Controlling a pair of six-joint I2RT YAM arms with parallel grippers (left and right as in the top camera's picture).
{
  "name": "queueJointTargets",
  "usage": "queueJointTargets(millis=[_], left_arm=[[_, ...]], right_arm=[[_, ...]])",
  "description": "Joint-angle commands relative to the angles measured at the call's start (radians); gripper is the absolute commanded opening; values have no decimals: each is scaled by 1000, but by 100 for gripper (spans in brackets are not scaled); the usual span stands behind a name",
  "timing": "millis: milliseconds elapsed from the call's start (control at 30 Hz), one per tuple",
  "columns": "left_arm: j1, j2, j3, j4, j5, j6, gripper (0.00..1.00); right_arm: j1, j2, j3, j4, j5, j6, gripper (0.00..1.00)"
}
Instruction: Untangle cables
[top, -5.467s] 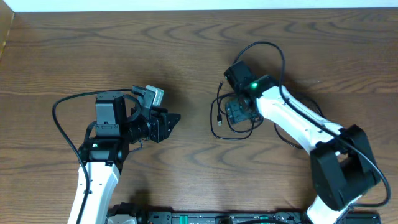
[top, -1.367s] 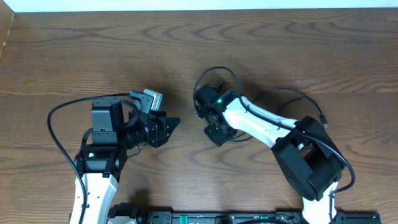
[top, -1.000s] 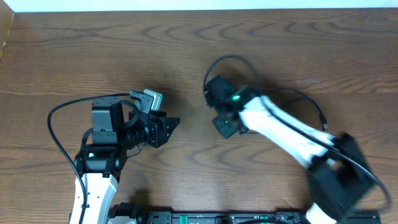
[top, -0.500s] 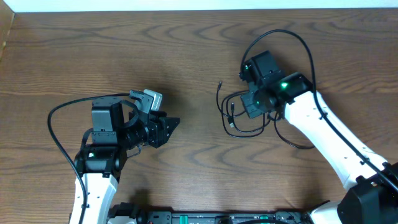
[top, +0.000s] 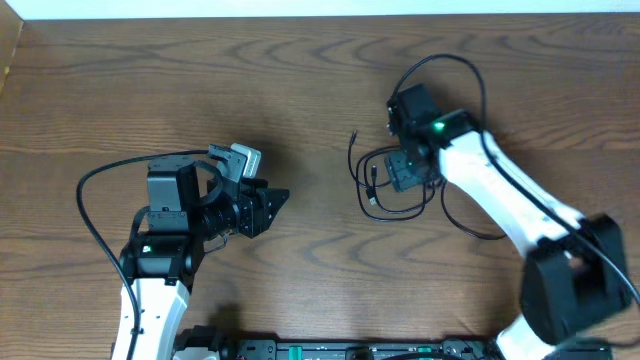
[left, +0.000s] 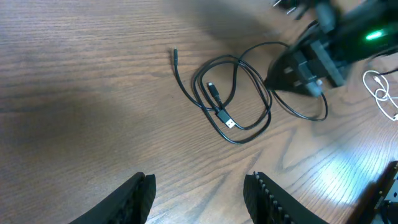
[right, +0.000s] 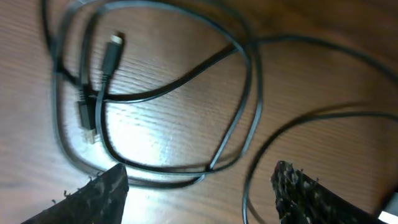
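I will next grab the black cable's loops with my right gripper, away from the plug ends. Those ends stay free, so the cable can be untangled.
A thin black cable (top: 372, 188) lies in loose overlapping loops on the wooden table, right of centre, three small plug ends showing. My right gripper (top: 402, 172) hovers over the loops' right side. In the right wrist view that gripper (right: 200, 190) is open, its fingers (right: 99, 196) wide apart. A strand of the black cable (right: 256, 93) runs on the table between them, touched by neither. My left gripper (left: 199, 193) is open and empty, well short of the black cable (left: 217, 102). A white cable (left: 380, 90) lies beyond the right arm.
The left arm (top: 165, 235) sits at the table's left with its gripper (top: 277, 198) pointing right. The right arm (top: 500, 210) stretches in from the lower right. Thicker black cords arch off both arms. The table's far edge (top: 320, 14) runs along the top.
The right gripper rose a little and shifted slightly. The black cable still rests on the table. The left arm has not moved.
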Motion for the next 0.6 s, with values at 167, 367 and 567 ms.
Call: queueJointTargets(millis=[167, 367, 567], left_arm=[[-2, -11, -4, -20, 16, 10, 51], [-2, -11, -4, -19, 16, 11, 51], [-2, -11, -4, -19, 17, 10, 51]], right_arm=[[-53, 93, 2, 63, 39, 21, 74], [-107, 131, 2, 87, 8, -39, 75], [-124, 156, 2, 122, 9, -46, 75]])
